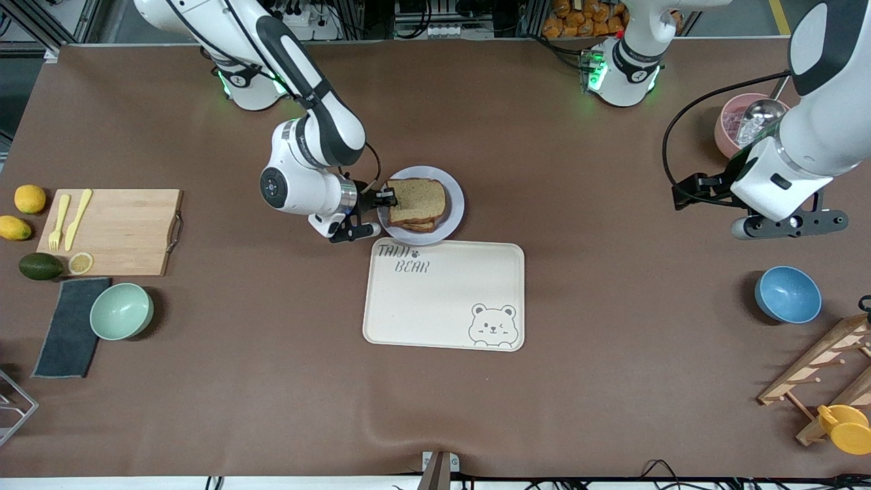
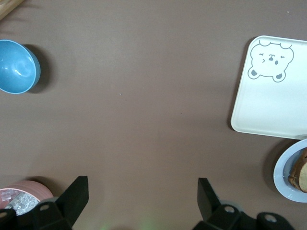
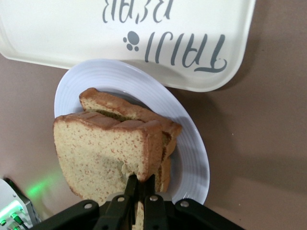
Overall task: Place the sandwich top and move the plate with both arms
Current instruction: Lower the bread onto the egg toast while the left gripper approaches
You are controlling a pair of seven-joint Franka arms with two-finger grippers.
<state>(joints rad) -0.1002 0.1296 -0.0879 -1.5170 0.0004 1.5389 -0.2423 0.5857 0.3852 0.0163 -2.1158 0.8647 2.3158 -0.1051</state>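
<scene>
My right gripper is holding the held slice (image 3: 98,155) over the lower slice inside the plate's rim (image 3: 129,108). It should let go now, because the held slice would stay there.
The sandwich top (image 1: 416,198), a plain light-brown bread slice, lies tilted on the stacked sandwich on the small lavender-white plate (image 1: 454,204). My right gripper (image 1: 389,198) is shut on the edge of this slice at the plate's rim toward the right arm's end. In the right wrist view the slice (image 3: 103,155) is pinched between the fingers (image 3: 130,189), with lower slices (image 3: 165,132) under it on the plate (image 3: 192,158). My left gripper (image 1: 789,224) is open and empty, up over bare table near the left arm's end; it also shows in its own wrist view (image 2: 143,196).
The cream bear tray (image 1: 444,296) lies just nearer the front camera than the plate. A blue bowl (image 1: 788,294) and a pink bowl (image 1: 742,122) stand near the left gripper. A cutting board (image 1: 112,231) and a green bowl (image 1: 122,311) are at the right arm's end.
</scene>
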